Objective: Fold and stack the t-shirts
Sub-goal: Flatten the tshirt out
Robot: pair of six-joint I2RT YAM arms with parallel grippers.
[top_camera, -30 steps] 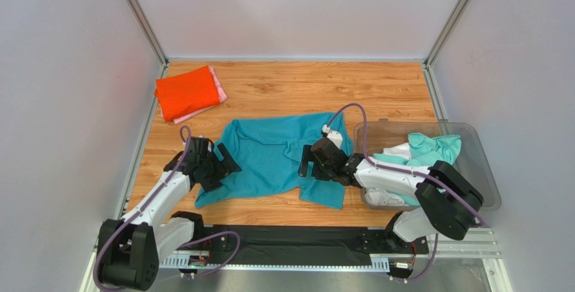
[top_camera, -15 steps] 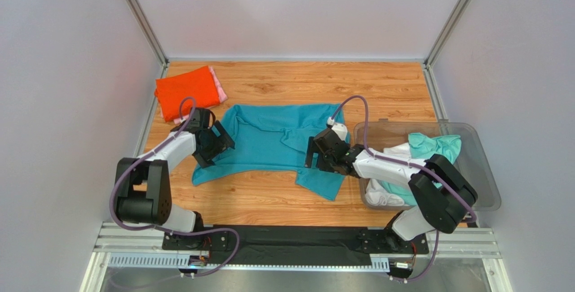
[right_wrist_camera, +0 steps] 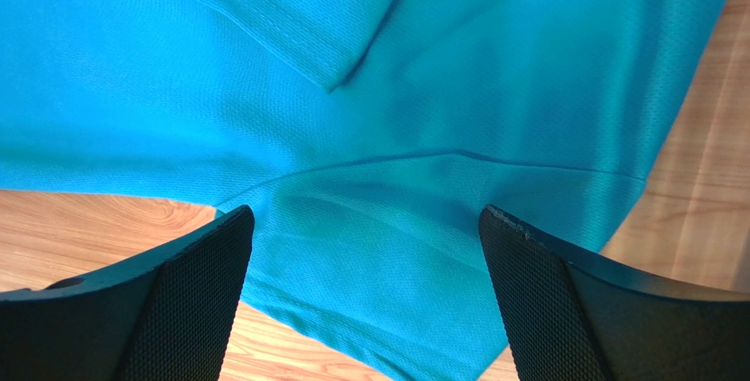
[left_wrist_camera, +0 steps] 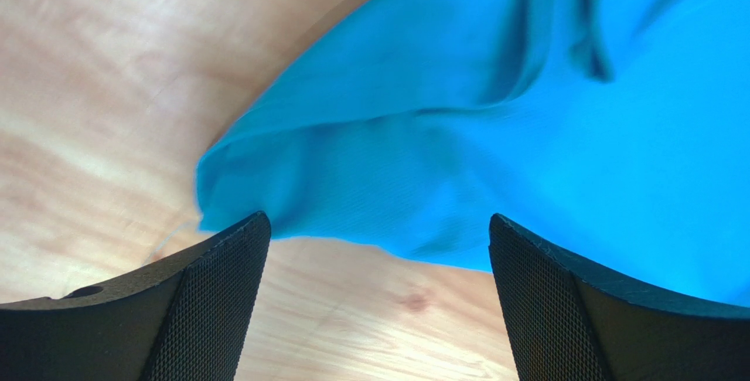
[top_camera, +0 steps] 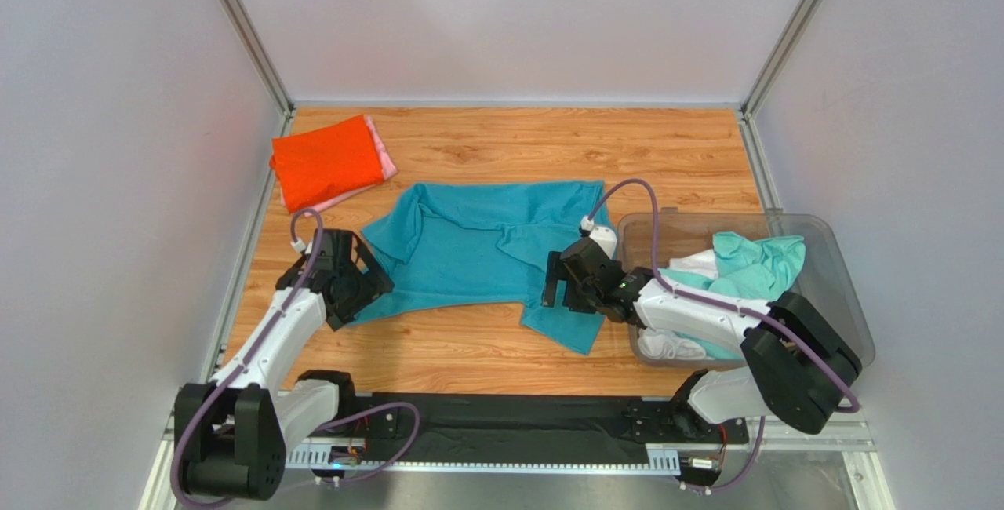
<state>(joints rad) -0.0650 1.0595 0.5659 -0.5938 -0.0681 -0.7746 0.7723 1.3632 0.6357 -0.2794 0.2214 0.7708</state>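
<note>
The teal shirt (top_camera: 483, 254) has a hem corner at its near edge. Next, my left gripper will grip the shirt by that corner to spread and fold it.
The teal shirt (top_camera: 483, 254) lies spread and rumpled on the middle of the wooden table. Its left corner (left_wrist_camera: 290, 188) lies just beyond my open, empty left gripper (left_wrist_camera: 378, 311), which sits low over bare wood at the shirt's left edge (top_camera: 354, 286). My right gripper (right_wrist_camera: 365, 302) is open and empty over the shirt's lower right flap (top_camera: 566, 286); a hem and a folded edge (right_wrist_camera: 334, 42) show. An orange-red shirt (top_camera: 324, 161) lies folded on a pink one (top_camera: 380, 148) at the back left. Mint-green (top_camera: 754, 261) and white (top_camera: 689, 269) shirts lie in the bin.
A clear plastic bin (top_camera: 843, 286) stands at the right edge of the table, close to my right arm. Metal frame posts and white walls close in the table on three sides. Bare wood shows behind the teal shirt (top_camera: 530, 145).
Both grippers have stayed open while the teal shirt has moved a little toward the back. The left gripper has pulled back to the near left; the right has moved slightly nearer.
</note>
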